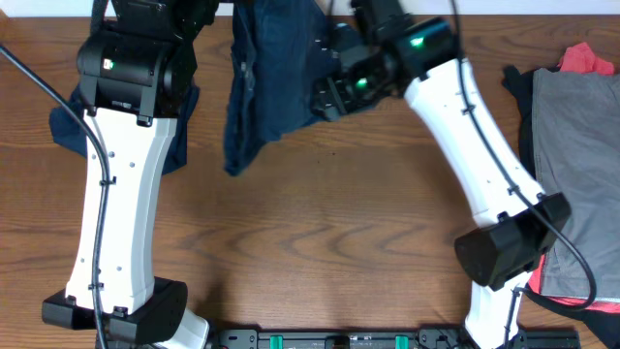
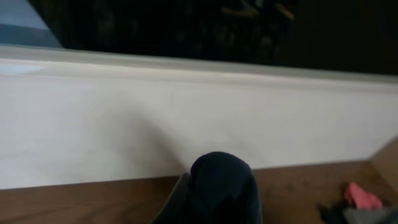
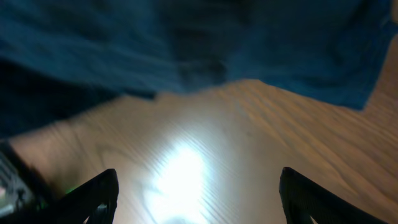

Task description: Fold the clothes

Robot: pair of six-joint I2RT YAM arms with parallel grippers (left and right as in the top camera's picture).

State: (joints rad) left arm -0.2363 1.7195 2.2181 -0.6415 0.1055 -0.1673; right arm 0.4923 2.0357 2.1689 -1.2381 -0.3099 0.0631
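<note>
The hanging navy cloth has a loose edge away from my left gripper's bunch of cloth. My right gripper needs to grip that edge so I can then spread the cloth open for folding.
A dark navy piece of the clothes [image 1: 263,82] hangs lifted over the back of the table, its lower end trailing onto the wood. My left gripper [image 2: 214,208] is shut on a bunch of this navy fabric [image 2: 221,183], which hides the fingertips. My right gripper [image 1: 325,94] stands open just right of the hanging cloth. In the right wrist view its two fingers [image 3: 102,196] are wide apart over bare wood, with the navy cloth [image 3: 186,50] just ahead of them and nothing between them.
More navy fabric [image 1: 68,126] lies under the left arm at the back left. A pile of grey [image 1: 572,155], red [image 1: 587,60] and black [image 1: 518,82] pieces lies at the right edge. A white wall [image 2: 186,118] runs along the table's back.
</note>
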